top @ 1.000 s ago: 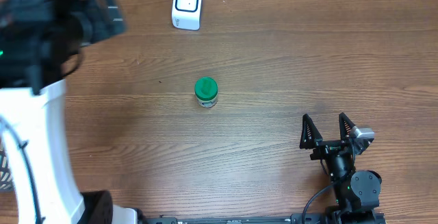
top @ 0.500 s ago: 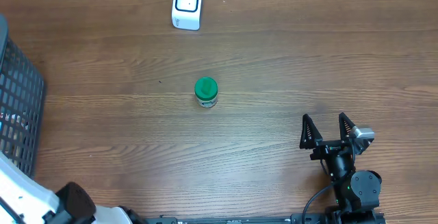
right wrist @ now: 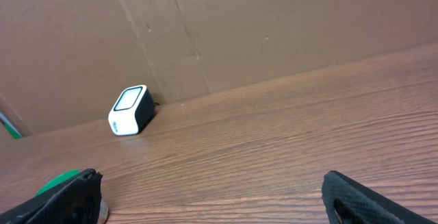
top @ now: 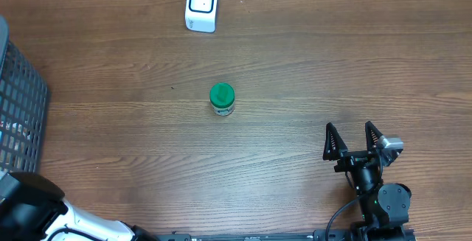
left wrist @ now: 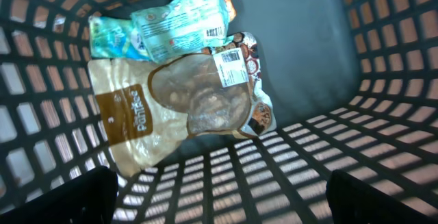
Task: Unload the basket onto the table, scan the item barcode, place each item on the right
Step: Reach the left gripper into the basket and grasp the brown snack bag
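Observation:
Next, my left gripper takes hold of the tan pouch (left wrist: 164, 114) at the end of its label away from the barcode, so the barcode stays free to face the scanner.
The white barcode scanner (top: 200, 5) stands at the table's far edge, also in the right wrist view as a scanner (right wrist: 130, 109) against the cardboard wall. A green-lidded jar (top: 222, 99) stands upright mid-table, well left of and beyond my right gripper (top: 355, 141), which is open and empty. Part of the jar peeks past the right gripper's left finger. My left gripper (left wrist: 222, 207) is open and empty above the inside of the basket. Below it lie a tan pouch (left wrist: 164, 114) with a barcode label (left wrist: 231, 68) and a teal packet (left wrist: 181, 25).
The dark mesh basket (top: 18, 101) sits at the table's left edge, its grid walls (left wrist: 383, 59) surrounding the left wrist view. The left arm's white and black body (top: 33, 215) fills the bottom-left corner. A brown cardboard wall (right wrist: 274, 25) backs the table.
The left arm's bulk has dropped from the upper left of the overhead view to the bottom-left corner, uncovering the basket. The right arm, jar and scanner have not moved.

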